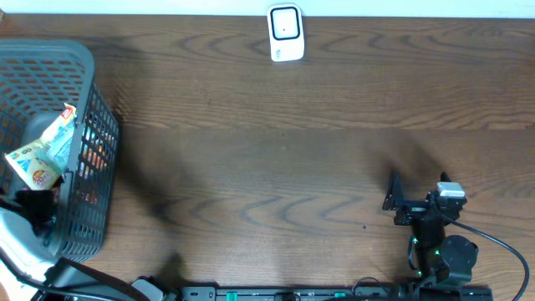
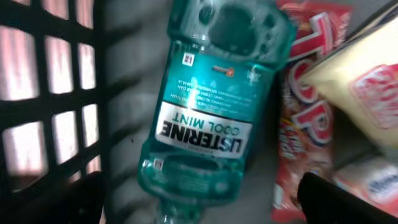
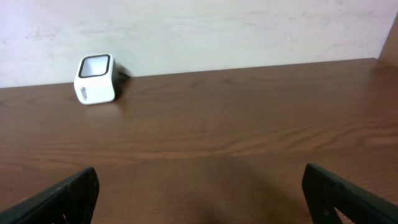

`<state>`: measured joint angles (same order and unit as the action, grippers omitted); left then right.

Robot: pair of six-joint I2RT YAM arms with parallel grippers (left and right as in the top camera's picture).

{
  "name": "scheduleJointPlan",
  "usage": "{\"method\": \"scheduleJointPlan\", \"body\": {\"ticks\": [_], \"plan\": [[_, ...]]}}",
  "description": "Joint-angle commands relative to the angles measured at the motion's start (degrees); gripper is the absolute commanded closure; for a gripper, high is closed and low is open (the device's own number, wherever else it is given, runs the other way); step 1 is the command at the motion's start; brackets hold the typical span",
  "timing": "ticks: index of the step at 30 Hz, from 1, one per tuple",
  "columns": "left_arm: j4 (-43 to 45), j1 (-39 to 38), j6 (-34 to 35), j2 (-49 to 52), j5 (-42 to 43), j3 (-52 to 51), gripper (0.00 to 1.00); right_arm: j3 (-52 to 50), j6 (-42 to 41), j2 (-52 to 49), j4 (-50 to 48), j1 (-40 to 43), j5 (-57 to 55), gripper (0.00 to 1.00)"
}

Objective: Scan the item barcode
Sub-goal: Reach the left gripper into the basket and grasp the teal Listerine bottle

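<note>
The bottle needs to be scanned by its barcode, so my left gripper should grab it next by its opposite side edges across the label (image 2: 204, 121), which leaves the bottle's broad sides uncovered.
A teal Listerine Cool Mint mouthwash bottle (image 2: 205, 106) lies on the floor of the grey basket (image 1: 94, 125), its cap end towards my left gripper. The left gripper (image 2: 199, 202) hangs just above the bottle's neck. Its jaws are open wide, one either side, and hold nothing. From overhead the left gripper (image 1: 35, 209) shows as a dark shape low inside the basket. The white barcode scanner (image 1: 285, 33) stands at the table's far edge, also in the right wrist view as the scanner (image 3: 95, 79). My right gripper (image 1: 395, 196) is open and empty over bare wood near the front right, facing the scanner.
A red snack bag (image 2: 305, 124) and a yellow pack (image 2: 360, 81) lie right of the bottle. The basket's lattice wall (image 2: 37, 93) is close on its left. From above, a yellow-and-blue bag (image 1: 42, 155) tops the basket's contents. Brown wooden table (image 1: 276, 167) stretches between basket and right arm.
</note>
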<state>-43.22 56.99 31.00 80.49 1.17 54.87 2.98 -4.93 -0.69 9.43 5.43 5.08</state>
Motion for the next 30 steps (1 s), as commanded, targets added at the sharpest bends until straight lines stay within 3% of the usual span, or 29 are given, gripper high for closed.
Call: {"method": "scheduleJointPlan", "body": {"ticks": [1,7,20,27,30], "plan": [[2.69,0.50,0.57,0.00,-2.25,-4.04,0.02,-0.22,0.74,0.31,0.07,-0.28,-0.48,0.01],[4.37,0.55,0.59,2.14,-5.27,-5.16,0.02,-0.22,0.74,0.31,0.07,-0.28,-0.48,0.01],[4.13,0.55,0.59,16.79,-5.27,-5.16,0.00,-0.22,0.74,0.31,0.07,-0.28,-0.48,0.01],[4.13,0.55,0.61,17.14,-5.11,-5.14,0.33,-0.22,0.74,0.31,0.07,-0.28,-0.48,0.01],[4.09,0.52,0.59,15.69,-4.44,-5.05,0.36,-0.22,0.74,0.31,0.07,-0.28,-0.48,0.01]]}}
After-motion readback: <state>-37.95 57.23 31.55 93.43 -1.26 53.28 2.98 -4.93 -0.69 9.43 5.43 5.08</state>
